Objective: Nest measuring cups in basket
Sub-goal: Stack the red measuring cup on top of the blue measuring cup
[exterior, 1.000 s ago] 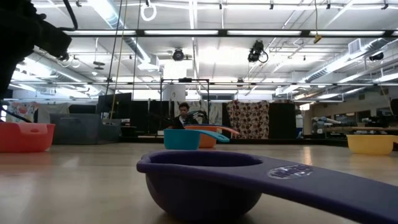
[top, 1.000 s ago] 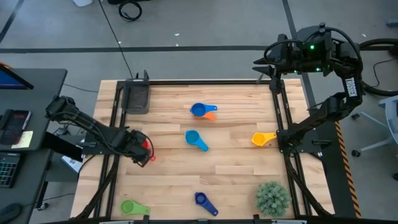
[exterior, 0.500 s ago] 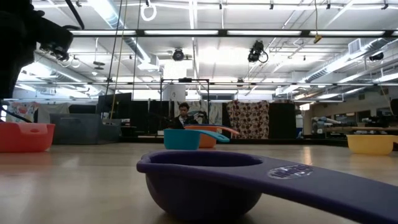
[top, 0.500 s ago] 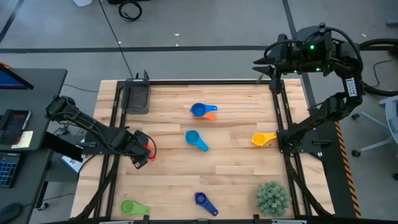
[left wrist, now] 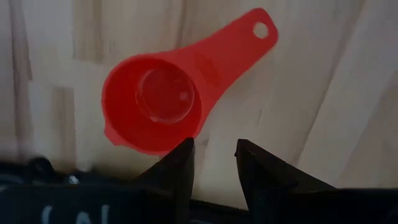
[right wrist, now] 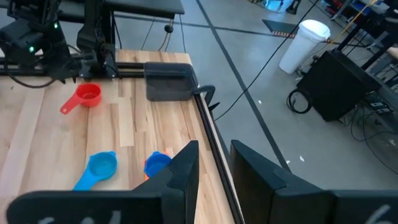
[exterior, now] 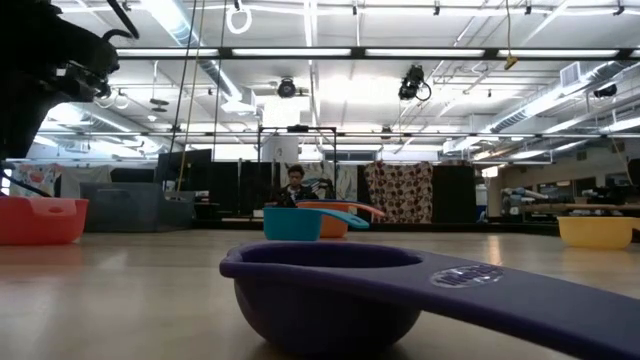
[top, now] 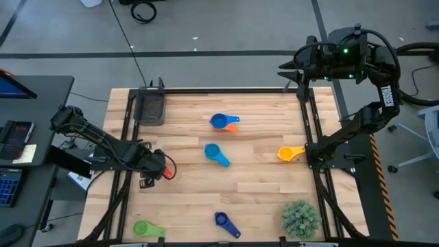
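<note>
The robot needs to grab the red measuring cup by its bowl side (left wrist: 199, 120) next with the left gripper. Then the left gripper will nest that cup in the blue cup.
A red measuring cup (left wrist: 163, 99) stands upright on the wood by the table's left edge, its handle (left wrist: 239, 43) flat. My left gripper (left wrist: 214, 150) hangs above it, pointing down and open by a narrow gap with nothing in it; the fingertips stand over the cup's rim, clear of it. In the high view that gripper (top: 158, 169) covers most of the red cup (top: 167, 173). The basket (top: 151, 108) sits at the far left corner. My right gripper (right wrist: 214, 155) waits open, raised over the far right corner (top: 287, 71).
Other cups lie scattered: a blue one (top: 219, 122) stacked on an orange one (top: 233, 127), a light blue one (top: 215, 154), yellow (top: 289, 153), dark blue (top: 225, 222) and green (top: 146, 228). A spiky green plant ball (top: 300, 217) sits near right. Black frame rails border the table.
My left gripper has rolled about its downward-pointing axis while staying in place over the red cup. The cup has not moved.
</note>
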